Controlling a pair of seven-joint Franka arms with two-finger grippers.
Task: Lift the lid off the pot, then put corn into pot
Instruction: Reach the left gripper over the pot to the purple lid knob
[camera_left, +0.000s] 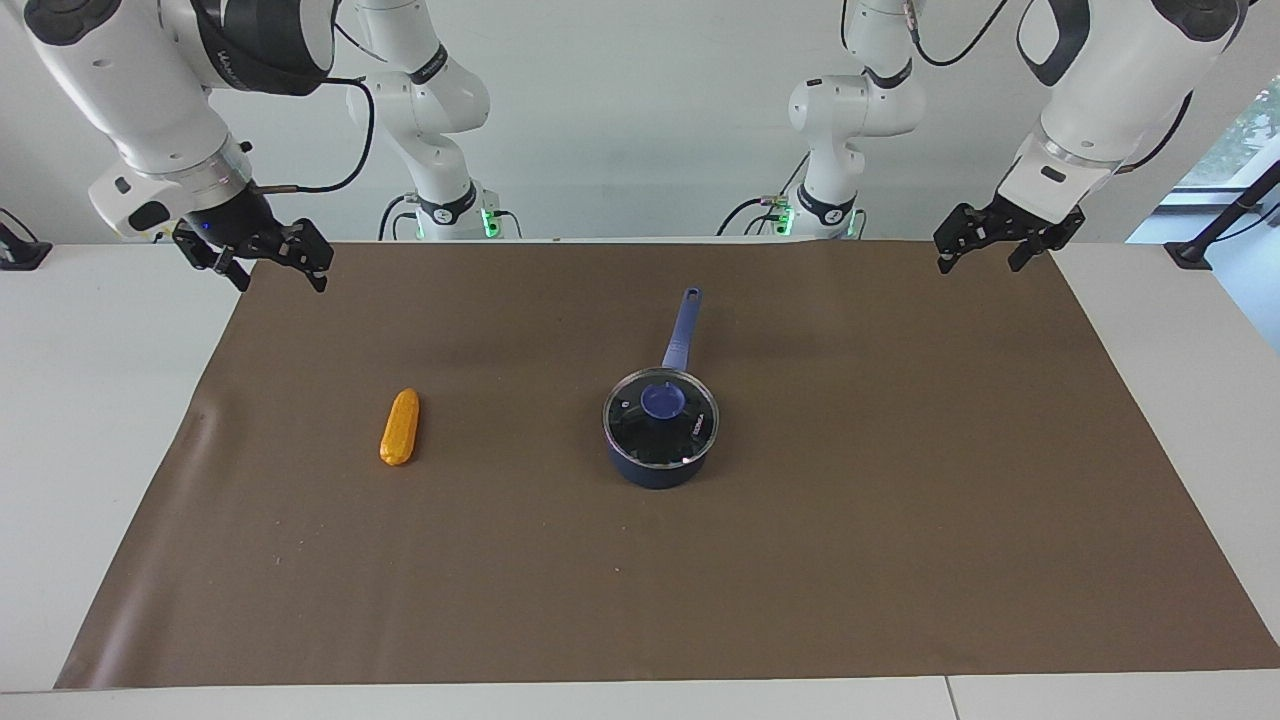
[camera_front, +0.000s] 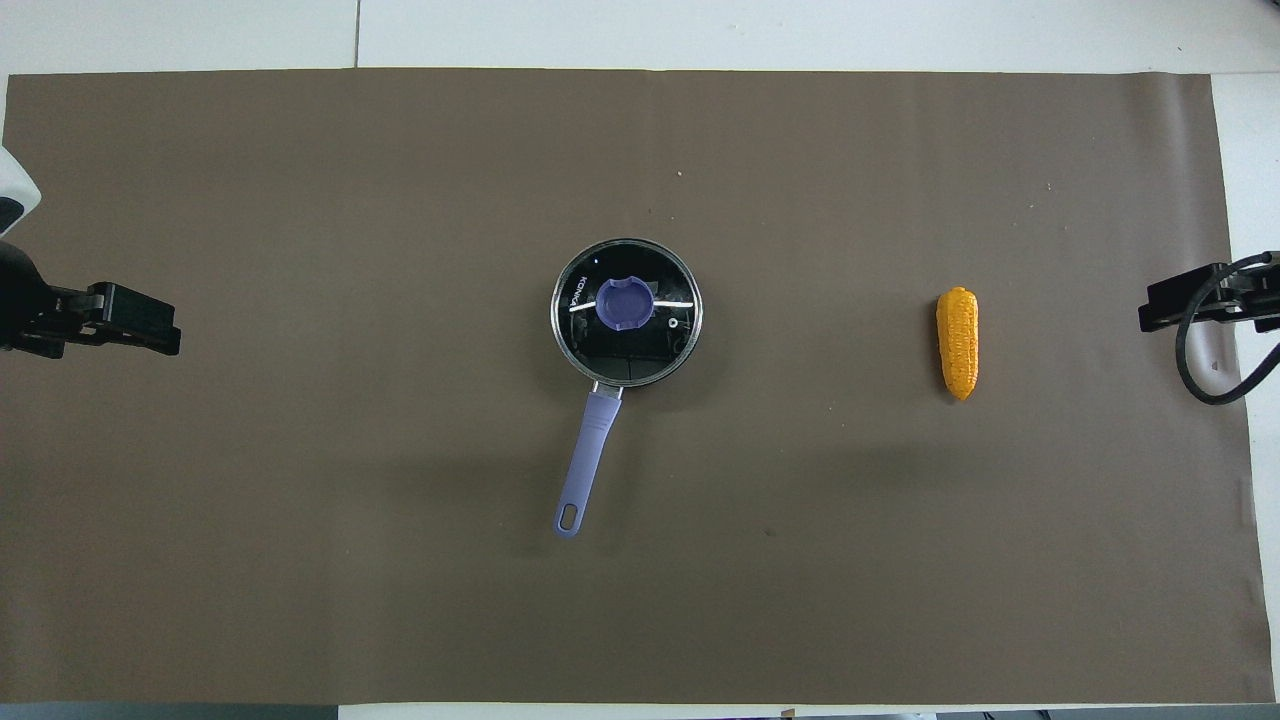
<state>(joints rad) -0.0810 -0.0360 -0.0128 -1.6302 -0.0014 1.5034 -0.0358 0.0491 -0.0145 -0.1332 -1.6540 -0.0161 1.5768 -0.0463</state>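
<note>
The wide glass disc of the lid spreads far beyond the opening of the fingers, so my left gripper needs to pick up the lid by its narrow blue knob (camera_front: 625, 304) next.
The dark blue pot (camera_left: 655, 472) stands in the middle of the brown mat, its long handle (camera_left: 682, 330) pointing toward the robots. The glass lid (camera_left: 690, 432) with a blue knob (camera_left: 661, 400) sits shut on it; it also shows in the overhead view (camera_front: 640, 352). The orange-yellow corn (camera_left: 400, 427) lies on the mat toward the right arm's end, also in the overhead view (camera_front: 957, 342). My left gripper (camera_left: 980, 262) is open and empty, raised over the middle of the mat's edge at the left arm's end. My right gripper (camera_left: 282, 276) is open and empty, raised over the middle of the mat's edge at the right arm's end.
The brown mat (camera_left: 800, 580) covers most of the white table (camera_left: 100, 450). Only the pot and the corn lie on it. In the overhead view the left gripper (camera_front: 150, 326) and the right gripper (camera_front: 1162, 308) show at the mat's two ends.
</note>
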